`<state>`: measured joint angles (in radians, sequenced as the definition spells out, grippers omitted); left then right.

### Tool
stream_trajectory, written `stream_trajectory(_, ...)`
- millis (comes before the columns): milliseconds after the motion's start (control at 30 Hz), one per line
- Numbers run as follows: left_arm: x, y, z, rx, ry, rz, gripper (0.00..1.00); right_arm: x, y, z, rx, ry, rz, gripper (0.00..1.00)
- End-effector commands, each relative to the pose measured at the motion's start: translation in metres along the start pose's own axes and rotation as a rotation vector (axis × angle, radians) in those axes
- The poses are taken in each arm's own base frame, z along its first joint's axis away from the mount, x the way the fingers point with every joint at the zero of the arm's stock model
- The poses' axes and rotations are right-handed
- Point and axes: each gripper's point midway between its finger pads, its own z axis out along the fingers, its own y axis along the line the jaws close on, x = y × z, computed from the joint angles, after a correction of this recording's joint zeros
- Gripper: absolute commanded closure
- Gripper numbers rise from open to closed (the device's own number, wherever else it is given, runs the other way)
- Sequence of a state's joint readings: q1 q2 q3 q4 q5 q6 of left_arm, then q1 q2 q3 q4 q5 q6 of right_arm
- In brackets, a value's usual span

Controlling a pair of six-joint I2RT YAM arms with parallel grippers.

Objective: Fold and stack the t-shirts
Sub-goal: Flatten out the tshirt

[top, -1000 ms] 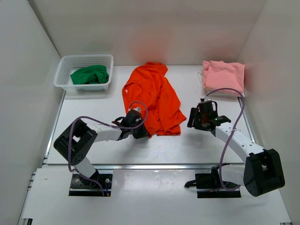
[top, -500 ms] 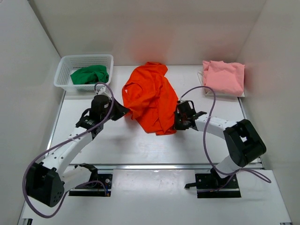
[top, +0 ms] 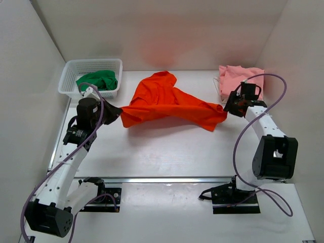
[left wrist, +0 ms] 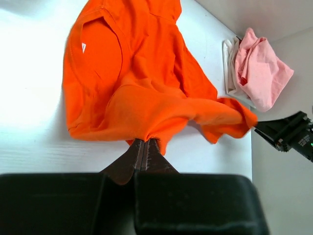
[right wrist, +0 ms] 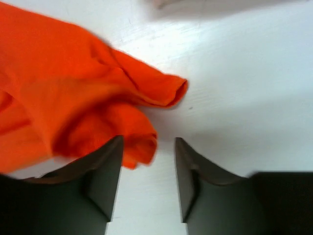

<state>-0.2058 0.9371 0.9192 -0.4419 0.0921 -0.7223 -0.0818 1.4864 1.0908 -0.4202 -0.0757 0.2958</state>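
I should next use my right gripper to grab the orange-red t-shirt's loose end point(top: 221, 112) point(right wrist: 145, 146), across from my left gripper, so that the t-shirt gets spread flat for folding.
The orange-red t-shirt point(top: 169, 104) lies stretched across the middle of the table. My left gripper point(top: 115, 113) is shut on its left edge, as the left wrist view point(left wrist: 145, 141) shows. My right gripper point(top: 226, 108) is open just past the shirt's right end; in the right wrist view point(right wrist: 147, 147) a fold of orange cloth point(right wrist: 88, 107) lies loose beside the left finger. The pale pink t-shirt point(top: 240, 82) lies folded at the back right. The green t-shirt point(top: 97, 81) is bunched in the basket.
A white mesh basket point(top: 68, 81) stands at the back left. White walls enclose the table on three sides. A white cloth point(left wrist: 229, 63) lies under the pink shirt.
Both arms have swung outward, pulling the orange shirt from a bunched heap into a long stretched shape. My right gripper has opened and let go of its end.
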Motion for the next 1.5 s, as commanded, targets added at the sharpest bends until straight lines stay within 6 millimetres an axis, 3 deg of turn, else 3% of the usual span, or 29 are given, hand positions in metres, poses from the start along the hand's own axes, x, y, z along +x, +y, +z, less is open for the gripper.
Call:
stream_trajectory(0, -0.006, 0.003, -0.008, -0.019, -0.017, 0.024, 1.00, 0.039, -0.004, 0.001, 0.074, 0.139, -0.086, 0.54)
stream_trajectory(33, -0.001, 0.008, -0.007, -0.031, -0.003, 0.023, 1.00, 0.044, -0.011, 0.003, 0.111, 0.139, -0.091, 0.51)
stream_trajectory(167, 0.001, 0.008, -0.006, -0.019, 0.004, 0.025, 1.00, 0.062, -0.006, 0.000, 0.093, 0.160, -0.014, 0.48)
stream_trajectory(267, 0.012, 0.011, -0.001, -0.013, 0.025, 0.018, 1.00, 0.093, 0.010, -0.004, 0.073, 0.175, 0.004, 0.48)
stream_trajectory(333, 0.014, 0.012, 0.000, -0.004, 0.029, 0.010, 1.00, 0.111, 0.035, -0.003, 0.024, 0.177, 0.013, 0.47)
stream_trajectory(467, 0.021, 0.016, 0.002, -0.004, 0.043, 0.004, 1.00, 0.133, 0.056, 0.010, 0.007, 0.197, 0.014, 0.50)
stream_trajectory(567, 0.023, 0.017, 0.001, -0.004, 0.043, 0.002, 1.00, 0.137, 0.072, 0.024, 0.010, 0.213, 0.016, 0.51)
stream_trajectory(833, 0.022, 0.018, -0.002, 0.001, 0.029, -0.003, 1.00, 0.155, 0.061, 0.049, 0.196, 0.299, -0.018, 0.46)
stream_trajectory(900, 0.024, 0.019, -0.002, 0.001, 0.033, -0.011, 1.00, 0.159, 0.053, 0.052, 0.258, 0.315, -0.029, 0.40)
stream_trajectory(933, 0.024, 0.018, -0.003, 0.007, 0.026, -0.011, 1.00, 0.166, 0.054, 0.055, 0.254, 0.348, -0.056, 0.41)
stream_trajectory(967, 0.025, 0.020, -0.003, 0.004, 0.030, -0.015, 1.00, 0.170, 0.052, 0.057, 0.261, 0.368, -0.062, 0.63)
stream_trajectory(1000, 0.025, 0.019, -0.003, 0.008, 0.031, -0.012, 1.00, 0.175, 0.051, 0.055, 0.268, 0.395, -0.080, 0.99)
stream_trajectory(1033, 0.024, 0.017, -0.005, 0.014, 0.030, -0.015, 1.00, 0.178, 0.050, 0.054, 0.279, 0.410, -0.101, 1.00)
stream_trajectory(1067, 0.020, 0.018, -0.011, 0.004, 0.011, -0.011, 1.00, 0.193, 0.045, 0.031, 0.255, 0.423, -0.119, 1.00)
stream_trajectory(1100, 0.018, 0.015, -0.012, 0.013, 0.008, -0.009, 1.00, 0.193, 0.046, 0.029, 0.238, 0.422, -0.112, 1.00)
stream_trajectory(1200, 0.020, 0.011, -0.015, 0.029, 0.017, -0.017, 1.00, 0.179, 0.044, 0.010, 0.218, 0.379, -0.133, 1.00)
stream_trajectory(1300, 0.017, -0.001, -0.020, 0.066, 0.016, -0.014, 1.00, 0.139, 0.061, -0.031, 0.124, 0.322, -0.166, 1.00)
stream_trajectory(1333, 0.011, -0.006, -0.024, 0.078, 0.012, -0.006, 1.00, 0.123, 0.070, -0.048, 0.092, 0.312, -0.177, 1.00)
stream_trajectory(1367, 0.002, -0.014, -0.028, 0.093, 0.006, 0.000, 1.00, 0.092, 0.087, -0.070, 0.031, 0.230, -0.175, 1.00)
stream_trajectory(1400, -0.013, -0.028, -0.036, 0.123, -0.022, 0.007, 1.00, 0.082, 0.090, -0.092, 0.012, 0.206, -0.184, 1.00)
stream_trajectory(1433, -0.016, -0.031, -0.039, 0.114, -0.023, 0.009, 1.00, 0.059, 0.098, -0.112, -0.023, 0.155, -0.181, 1.00)
stream_trajectory(1467, -0.035, -0.048, -0.052, 0.140, -0.063, 0.016, 1.00, 0.028, 0.110, -0.140, -0.078, 0.063, -0.181, 1.00)
